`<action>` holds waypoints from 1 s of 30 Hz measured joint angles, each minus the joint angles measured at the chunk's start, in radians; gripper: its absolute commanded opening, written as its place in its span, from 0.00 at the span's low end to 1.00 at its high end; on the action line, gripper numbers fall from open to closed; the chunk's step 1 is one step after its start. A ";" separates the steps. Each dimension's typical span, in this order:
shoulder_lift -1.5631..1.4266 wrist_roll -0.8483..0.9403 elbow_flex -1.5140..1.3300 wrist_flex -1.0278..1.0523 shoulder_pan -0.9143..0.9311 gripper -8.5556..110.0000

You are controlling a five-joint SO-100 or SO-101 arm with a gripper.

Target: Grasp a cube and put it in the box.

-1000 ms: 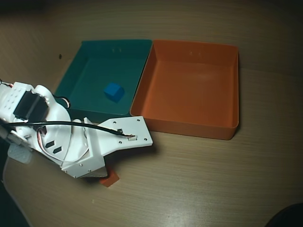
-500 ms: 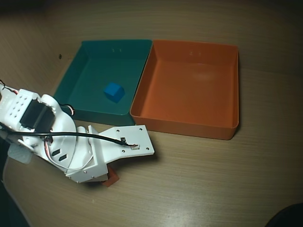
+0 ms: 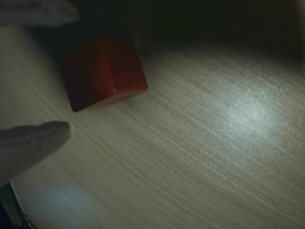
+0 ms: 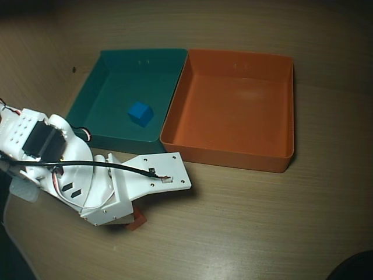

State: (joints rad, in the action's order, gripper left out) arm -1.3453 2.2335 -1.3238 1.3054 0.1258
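My gripper should next take hold of the cube by its opposite sides, so that it can put the orange cube (image 3: 102, 71) in the box.
The small orange cube (image 3: 102, 71) lies on the wooden table, close up in the wrist view. My gripper (image 3: 71, 71) is open around it: one white finger (image 3: 38, 12) stands above the cube and the other finger (image 3: 28, 143) below it, with neither clearly touching. From overhead, my white arm (image 4: 116, 186) covers most of the cube (image 4: 139, 220); only an orange corner shows at the gripper's lower edge. The box (image 4: 233, 150), a large orange tray, sits to the upper right of the arm with nothing in it.
A teal tray (image 4: 116, 141) adjoins the box's left wall and holds a small blue cube (image 4: 140, 113). A black cable (image 4: 105, 165) runs across the arm. The table's edge curves past the lower left corner.
The arm has dropped lower and slightly forward over the orange cube, hiding more of it. The trays and the blue cube stay where they were.
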 measured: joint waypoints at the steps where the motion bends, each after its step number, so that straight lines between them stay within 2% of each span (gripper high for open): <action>1: 0.000 0.000 0.000 0.000 0.000 0.45; 5: 0.000 0.000 0.000 0.000 0.000 0.51; 30: 0.118 0.005 0.002 -0.014 0.006 0.49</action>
State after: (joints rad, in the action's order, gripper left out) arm -1.2272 2.2381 -1.3223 1.2916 0.1319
